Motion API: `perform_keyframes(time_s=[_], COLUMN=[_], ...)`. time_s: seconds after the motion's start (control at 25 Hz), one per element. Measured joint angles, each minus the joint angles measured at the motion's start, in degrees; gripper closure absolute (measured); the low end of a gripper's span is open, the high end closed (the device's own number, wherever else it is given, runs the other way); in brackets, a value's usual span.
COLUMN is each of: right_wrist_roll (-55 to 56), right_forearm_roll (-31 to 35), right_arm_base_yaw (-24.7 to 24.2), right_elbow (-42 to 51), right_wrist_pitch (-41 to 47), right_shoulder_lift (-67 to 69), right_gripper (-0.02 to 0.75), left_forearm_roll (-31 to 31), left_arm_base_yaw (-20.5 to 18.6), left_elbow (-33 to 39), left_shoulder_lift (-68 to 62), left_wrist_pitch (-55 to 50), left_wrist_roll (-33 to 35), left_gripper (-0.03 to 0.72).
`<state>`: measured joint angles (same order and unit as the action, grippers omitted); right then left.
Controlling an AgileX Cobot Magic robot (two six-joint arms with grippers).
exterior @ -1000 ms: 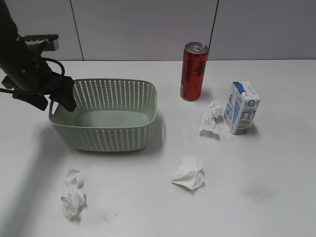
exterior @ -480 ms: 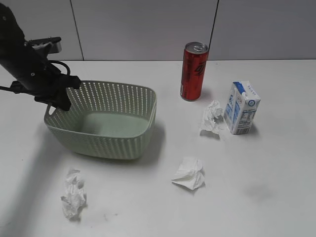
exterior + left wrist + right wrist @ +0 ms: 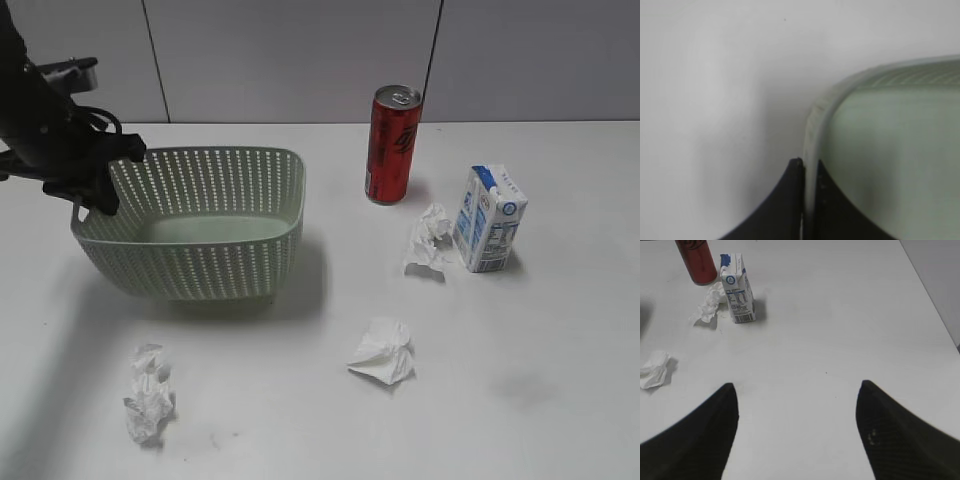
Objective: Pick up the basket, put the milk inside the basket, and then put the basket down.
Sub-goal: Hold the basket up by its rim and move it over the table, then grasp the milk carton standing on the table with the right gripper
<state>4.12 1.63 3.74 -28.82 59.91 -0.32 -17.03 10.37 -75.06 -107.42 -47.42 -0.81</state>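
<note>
The robot's right gripper will next grab the white-and-blue milk carton by its top end (image 3: 492,186), so that the milk gets into the basket (image 3: 200,225).
The pale sage-green basket (image 3: 200,225) hangs lifted off the table at the left, tilted. My left gripper (image 3: 95,195) is shut on its left rim; in the left wrist view the rim (image 3: 812,135) runs between the two black fingers (image 3: 790,200). The white and blue milk carton (image 3: 489,218) stands upright on the table at the right. It also shows in the right wrist view (image 3: 738,289), far ahead and left of my right gripper (image 3: 796,390), which is open and empty above bare table. The right gripper does not show in the exterior view.
A tall red can (image 3: 392,144) stands behind and left of the milk. Crumpled white tissues lie beside the milk (image 3: 428,238), in the middle front (image 3: 383,352) and at the front left (image 3: 148,392). A grey wall bounds the back of the table.
My left gripper has lifted the basket by its left rim and carried it up and a little to the left. The milk, can and tissues have not moved.
</note>
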Motion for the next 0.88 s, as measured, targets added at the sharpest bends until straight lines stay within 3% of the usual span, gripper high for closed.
perform_keyframes(time_s=[0.16, 0.76, 0.88], right_wrist_roll=[0.0, 0.0, 0.0], right_forearm_roll=[0.0, 0.0, 0.5], right_arm_base_yaw=[0.0, 0.0, 0.0], right_elbow=[0.0, -0.1, -1.5], right_wrist_pitch=[0.0, -0.2, -5.6], right_shoulder_lift=[0.0, 0.0, 0.1], right_gripper=[0.186, 0.186, 0.186], left_forearm_roll=[1.5, 3.3, 3.4], left_arm_base_yaw=[0.0, 0.0, 0.0], left_elbow=[0.0, 0.0, 0.0], left_shoulder_lift=[3.6, 4.8, 4.8], left_wrist_pitch=[-0.7, -3.4, -3.4], left_wrist_roll=[-2.9, -3.5, -3.5], left_gripper=[0.703, 0.703, 0.703])
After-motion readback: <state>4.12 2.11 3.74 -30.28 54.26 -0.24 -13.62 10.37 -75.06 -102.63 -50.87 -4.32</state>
